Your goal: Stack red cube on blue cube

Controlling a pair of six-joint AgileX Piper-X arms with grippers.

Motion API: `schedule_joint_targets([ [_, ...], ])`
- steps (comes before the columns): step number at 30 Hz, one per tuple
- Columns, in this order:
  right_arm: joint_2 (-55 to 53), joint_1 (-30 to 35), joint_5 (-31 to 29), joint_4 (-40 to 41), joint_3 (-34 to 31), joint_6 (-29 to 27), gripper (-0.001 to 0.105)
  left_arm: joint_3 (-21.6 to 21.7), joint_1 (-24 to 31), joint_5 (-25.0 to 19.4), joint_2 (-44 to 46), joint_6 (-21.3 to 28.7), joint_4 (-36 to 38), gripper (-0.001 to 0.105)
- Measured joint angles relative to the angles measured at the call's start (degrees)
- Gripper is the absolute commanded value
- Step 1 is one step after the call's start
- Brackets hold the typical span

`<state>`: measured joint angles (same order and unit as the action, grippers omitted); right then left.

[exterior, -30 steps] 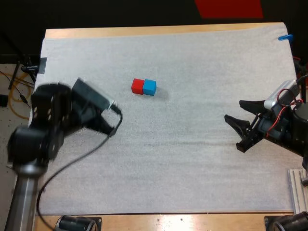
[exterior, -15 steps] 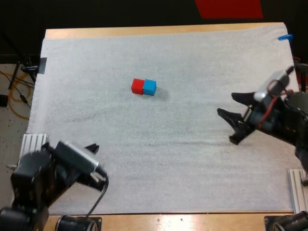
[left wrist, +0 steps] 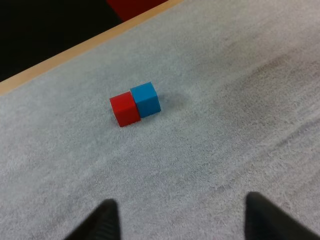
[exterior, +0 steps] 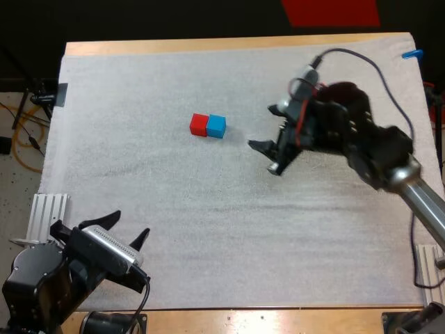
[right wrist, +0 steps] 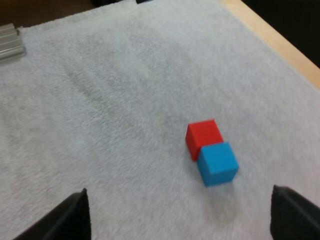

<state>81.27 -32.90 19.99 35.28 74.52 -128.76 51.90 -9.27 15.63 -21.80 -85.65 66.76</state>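
The right gripper takes hold of the red cube's opposite sides next, to stack the red cube on the blue cube (exterior: 217, 126) (right wrist: 217, 163).
The red cube (exterior: 199, 124) and the blue cube (exterior: 217, 126) sit side by side and touching on the white mat (exterior: 208, 229), left of its middle, the red one on the left. My right gripper (exterior: 263, 156) hovers just right of the blue cube, open and holding nothing. From the right wrist view the red cube (right wrist: 203, 136) and blue cube (right wrist: 217, 163) lie ahead of the spread right gripper (right wrist: 182, 215). My left gripper (exterior: 127, 226) is at the mat's near left corner, open and empty. The left wrist view shows the red cube (left wrist: 125, 108) and blue cube (left wrist: 146, 99) far beyond the left gripper (left wrist: 182, 220).
Ribbed metal rails lie at the table's left edge (exterior: 47, 211) and near right edge (exterior: 431, 264). The wooden table edge (exterior: 229, 44) runs along the far side. Bare mat surrounds the cubes.
My right arm swung left across the mat to just beside the blue cube, its fingers spreading wider. My left arm pulled back to the near left corner and opened. The cubes stayed put.
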Motion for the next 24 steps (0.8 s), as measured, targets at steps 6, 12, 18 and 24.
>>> schedule_joint_targets([
  [6, 10.76, -1.47, -0.09, 0.00, 10.19, -3.93, 0.071, 0.00, 0.00, -0.06, 0.00, -0.09, 1.15, 0.063],
  [12, 21.29, -2.09, -1.18, 0.00, 20.43, -5.35, 0.071, 0.00, 0.00, -0.27, 0.00, -0.09, 2.78, 0.063],
  [18, 31.76, -2.09, -1.33, 2.32, 31.23, -5.44, 0.071, 0.00, 0.00, -0.27, 0.00, -0.09, 2.98, 0.063],
  [24, 40.49, -2.45, -3.16, 5.63, 41.30, -7.06, 0.071, 0.00, 0.00, -0.27, 0.00, -0.09, 2.98, 0.063],
])
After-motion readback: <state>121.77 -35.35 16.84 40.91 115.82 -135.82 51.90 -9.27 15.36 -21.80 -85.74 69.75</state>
